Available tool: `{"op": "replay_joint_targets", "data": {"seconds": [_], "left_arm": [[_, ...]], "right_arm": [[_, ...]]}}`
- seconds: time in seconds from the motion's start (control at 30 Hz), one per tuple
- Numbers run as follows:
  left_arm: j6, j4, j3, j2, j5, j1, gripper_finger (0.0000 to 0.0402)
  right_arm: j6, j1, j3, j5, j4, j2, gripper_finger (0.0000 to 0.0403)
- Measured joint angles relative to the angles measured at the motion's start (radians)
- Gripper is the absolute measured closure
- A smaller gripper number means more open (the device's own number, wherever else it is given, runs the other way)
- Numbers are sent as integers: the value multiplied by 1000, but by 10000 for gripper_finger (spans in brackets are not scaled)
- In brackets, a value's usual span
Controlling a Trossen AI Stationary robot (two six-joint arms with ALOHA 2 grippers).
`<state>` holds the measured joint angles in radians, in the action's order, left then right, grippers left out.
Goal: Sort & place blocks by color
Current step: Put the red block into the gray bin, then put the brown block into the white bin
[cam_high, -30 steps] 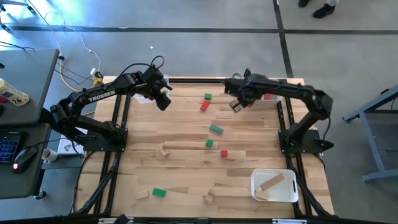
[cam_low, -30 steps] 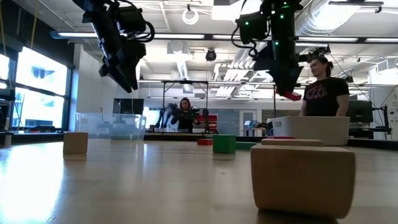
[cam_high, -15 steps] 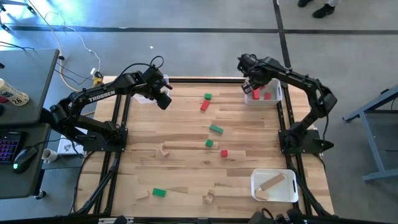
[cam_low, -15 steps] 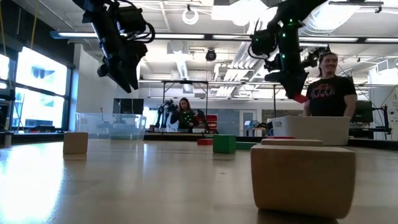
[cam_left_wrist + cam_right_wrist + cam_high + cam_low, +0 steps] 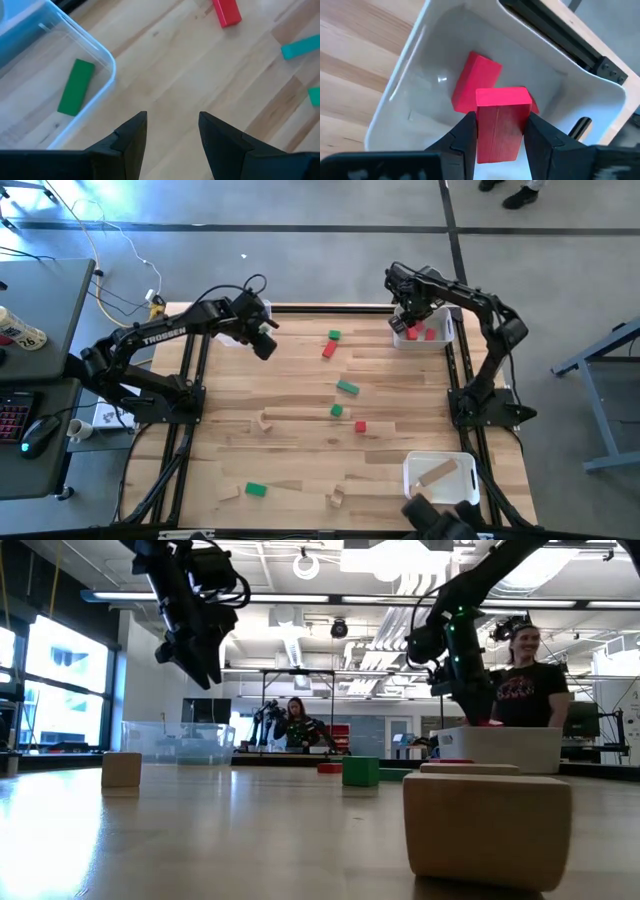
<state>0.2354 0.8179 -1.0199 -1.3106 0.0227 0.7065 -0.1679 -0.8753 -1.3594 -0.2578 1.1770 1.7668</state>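
My red block (image 5: 502,127) hangs inside the rim of the gray bin and would stay there if my right gripper opened now, so my right gripper lets go next.
My right gripper (image 5: 501,125) is shut on a red block (image 5: 501,102) and hangs low over the gray far-right bin (image 5: 410,60), where another red block (image 5: 472,82) lies on the floor. In the high view this gripper (image 5: 408,320) is at the bin's left part (image 5: 440,338). My left gripper (image 5: 172,120) is open and empty, in the air beside the clear far-left bin (image 5: 107,60), which holds a green bar (image 5: 75,87). Loose red (image 5: 328,350), green (image 5: 347,387) and plain wood (image 5: 265,420) blocks lie flat on the table. My right gripper pinches the red block by two opposite side faces (image 5: 485,135) between its two fingers (image 5: 465,137), coming from above and pointing down. The block is lifted clear, with its free end (image 5: 501,95) toward the bin's floor.
A near-right white bin (image 5: 470,495) holds plain wood pieces. More blocks lie near the near edge: green (image 5: 256,490), wood (image 5: 335,498). A dark shape (image 5: 440,515) shows at the near edge. People (image 5: 525,680) stand beyond the table. A big wood block (image 5: 487,830) sits close to the low camera.
My right gripper, still shut on the red block, has swung from over the table toward the far-right corner, then come down until the block is at the bin's rim. The left arm has kept still.
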Motion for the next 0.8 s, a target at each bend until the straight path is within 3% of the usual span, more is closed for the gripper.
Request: {"op": "replay_joint_targets", "data": {"seconds": [0.13,0.43,0.8], "left_arm": [[-2,26,0,0,0,-36,234],[-2,74,0,0,81,-121,234],[-1,146,0,2,123,-224,234]], "right_arm": [[12,-9,0,20,0,16,298],[22,-8,0,-34,-7,18,181],[11,-6,0,-18,5,-99,192]]}}
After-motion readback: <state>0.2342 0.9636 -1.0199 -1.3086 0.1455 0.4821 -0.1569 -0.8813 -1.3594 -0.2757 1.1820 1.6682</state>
